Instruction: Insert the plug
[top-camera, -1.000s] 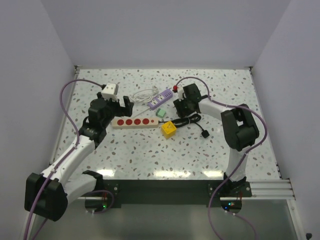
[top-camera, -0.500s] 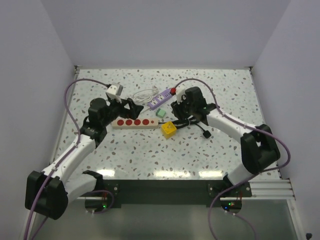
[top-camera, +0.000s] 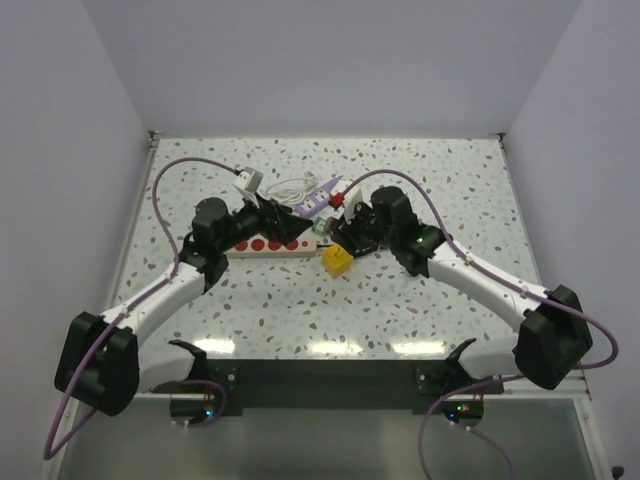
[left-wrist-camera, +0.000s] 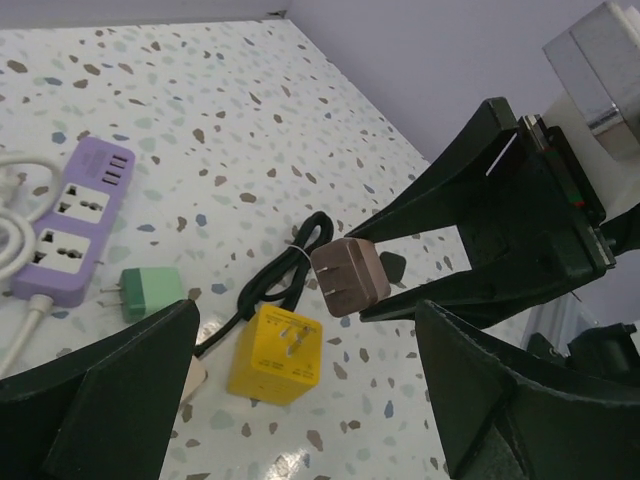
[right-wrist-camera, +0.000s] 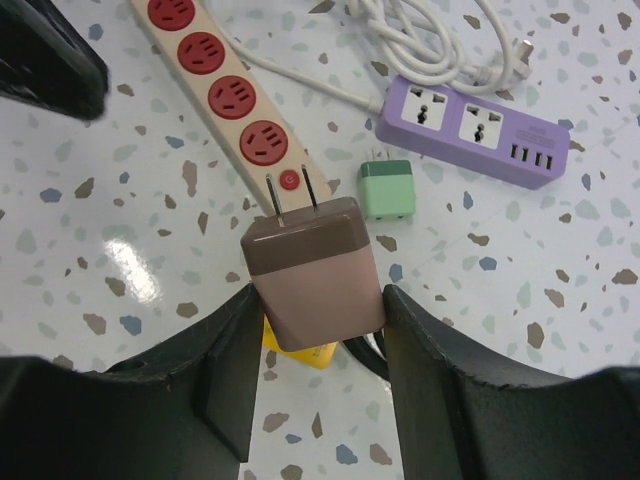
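My left gripper grabs the brown plug by the sides of its prong end (top-camera: 329, 227) (left-wrist-camera: 345, 276) next, since the plug's back stays free for my right gripper to insert it.
My right gripper (right-wrist-camera: 318, 298) is shut on a brown two-prong plug (right-wrist-camera: 312, 268), held above the table with its prongs pointing toward the button end of the beige power strip with red sockets (right-wrist-camera: 225, 100). In the top view the right gripper (top-camera: 340, 230) hovers just right of the strip (top-camera: 262, 245). My left gripper (top-camera: 278, 222) hangs over the strip's right end, open, with nothing between its fingers. In the left wrist view the brown plug (left-wrist-camera: 348, 278) shows ahead, between the right gripper's fingers.
A yellow adapter (left-wrist-camera: 275, 355) lies prongs-up below the held plug, beside a black cable (left-wrist-camera: 290, 270). A green adapter (right-wrist-camera: 386, 190) and a purple power strip (right-wrist-camera: 470, 130) with a coiled white cable (top-camera: 290, 188) lie farther back.
Both arms swung inward to the middle. The right gripper carried the brown plug left, toward the strip's end. The left gripper moved right over the strip.
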